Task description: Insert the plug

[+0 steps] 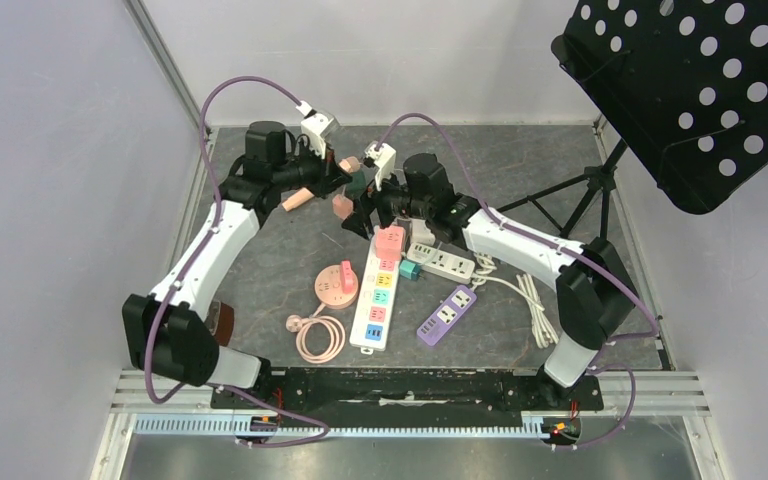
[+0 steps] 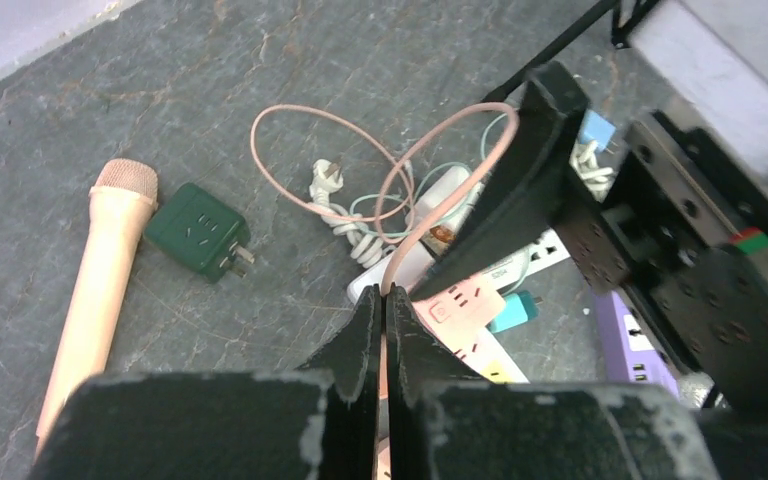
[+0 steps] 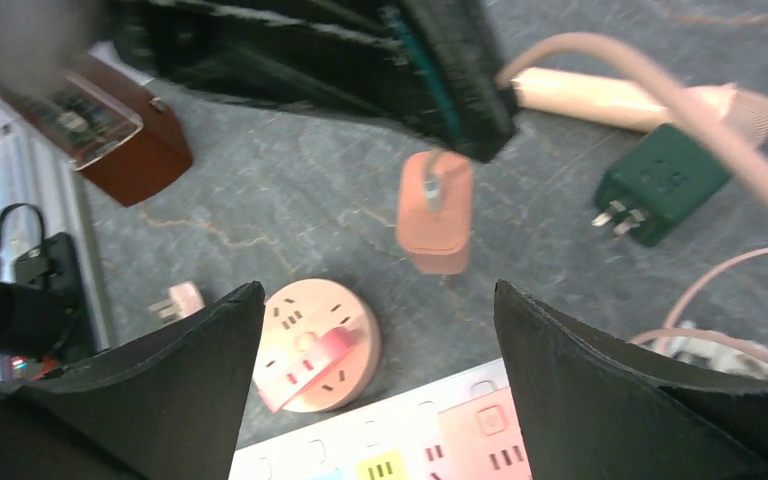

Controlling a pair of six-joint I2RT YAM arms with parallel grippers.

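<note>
The right gripper grabs the hanging pink plug block (image 1: pixel 343 206) (image 3: pixel 435 216) by its sides next, so the plug block's end opposite the cable stays free for inserting.
My left gripper (image 2: pixel 382 300) is shut on a thin pink cable (image 2: pixel 430 200), held above the table; in the top view it (image 1: pixel 336 178) is at the back centre. A pink plug block (image 3: pixel 434 212) hangs from that cable below the left fingers (image 3: pixel 440 80), and shows in the top view (image 1: pixel 342 207). My right gripper (image 3: pixel 377 290) is open and empty, close beside the left one (image 1: pixel 365 215). Below its jaws lie a white power strip with coloured sockets (image 3: pixel 400 445) (image 1: pixel 378 295) and a round pink socket (image 3: pixel 312 345) (image 1: pixel 335 283).
A green adapter (image 2: pixel 198 230) and a pink microphone (image 2: pixel 95 290) lie at the back. A white strip (image 1: pixel 440 262), purple strip (image 1: pixel 447 313), teal adapter (image 1: pixel 409 270) and coiled pink cable (image 1: pixel 320 338) crowd the middle. A brown box (image 3: pixel 110 135) sits left; a music stand (image 1: pixel 700 90) is at the right.
</note>
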